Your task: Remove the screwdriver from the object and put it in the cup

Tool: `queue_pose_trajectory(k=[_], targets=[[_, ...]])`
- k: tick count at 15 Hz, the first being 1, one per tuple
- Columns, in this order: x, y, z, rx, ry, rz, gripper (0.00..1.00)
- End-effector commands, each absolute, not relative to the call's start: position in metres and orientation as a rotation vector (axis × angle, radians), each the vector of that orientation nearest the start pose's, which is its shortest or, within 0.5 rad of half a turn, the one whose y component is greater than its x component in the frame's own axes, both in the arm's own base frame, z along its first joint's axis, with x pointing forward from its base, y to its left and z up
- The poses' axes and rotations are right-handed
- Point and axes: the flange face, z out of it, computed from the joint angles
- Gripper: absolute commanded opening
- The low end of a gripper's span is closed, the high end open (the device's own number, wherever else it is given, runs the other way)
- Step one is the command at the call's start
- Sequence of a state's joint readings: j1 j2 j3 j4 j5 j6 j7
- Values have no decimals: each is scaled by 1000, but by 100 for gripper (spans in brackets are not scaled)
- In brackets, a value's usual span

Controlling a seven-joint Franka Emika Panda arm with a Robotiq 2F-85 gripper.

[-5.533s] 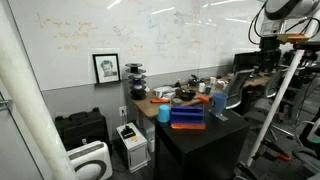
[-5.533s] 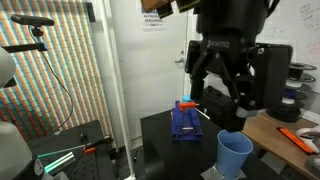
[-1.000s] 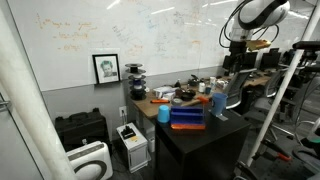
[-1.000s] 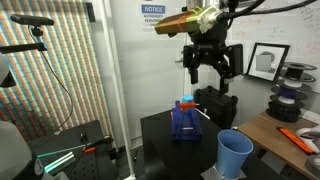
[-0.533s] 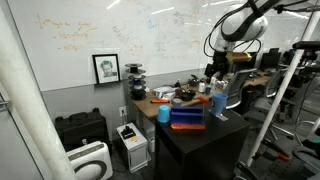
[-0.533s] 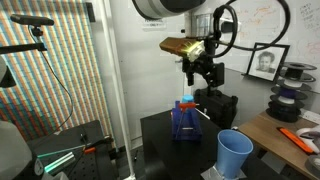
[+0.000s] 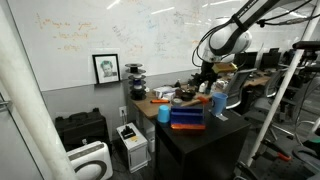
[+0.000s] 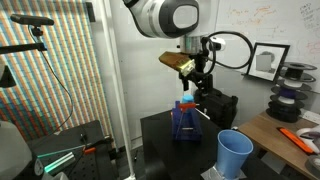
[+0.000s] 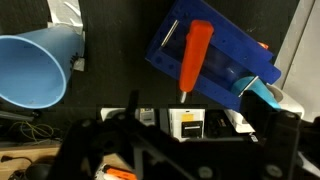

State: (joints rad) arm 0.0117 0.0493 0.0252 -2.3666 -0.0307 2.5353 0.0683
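My gripper grabs the screwdriver by its orange handle (image 9: 195, 52) next, and the screwdriver's shaft stays free. My gripper then removes the screwdriver and puts it shaft-first in the cup.
A screwdriver with an orange handle (image 9: 195, 52) lies on top of a blue block-shaped object (image 9: 225, 40) on the dark table. It shows in both exterior views (image 8: 187, 104) (image 7: 187, 110). The blue cup (image 9: 35, 68) stands open beside the object, also seen in both exterior views (image 8: 236, 153) (image 7: 163, 113). My gripper (image 8: 194, 88) hangs above the object, apart from the screwdriver, and looks open and empty. In the wrist view its dark fingers (image 9: 105, 128) frame the lower edge.
A second light-blue item (image 9: 262, 93) sits at the object's far corner. A cluttered wooden desk (image 7: 205, 90) adjoins the dark table (image 8: 160, 135). A printer box (image 9: 185, 123) stands on the floor below. A black case (image 8: 222, 103) is behind the object.
The arm has swung in from high and away, coming down over the blue object. The gripper now hangs well above the screwdriver. Nothing on the table has moved.
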Motion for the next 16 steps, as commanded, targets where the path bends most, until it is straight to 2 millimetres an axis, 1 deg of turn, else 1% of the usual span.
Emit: queue_pose_trajectory(k=[1, 4, 7, 8, 9, 12, 15, 16], targets=[[525, 32, 300, -3137, 39, -130, 100], [518, 39, 280, -3153, 50, -56, 100], [514, 47, 266, -3149, 52, -33, 100], [513, 50, 263, -3150, 45, -31, 75], [512, 52, 260, -3150, 41, -27, 75], [507, 56, 259, -3164, 37, -4, 51], [505, 51, 262, -3193, 50, -8, 27], [504, 48, 263, -3204, 52, -8, 20]])
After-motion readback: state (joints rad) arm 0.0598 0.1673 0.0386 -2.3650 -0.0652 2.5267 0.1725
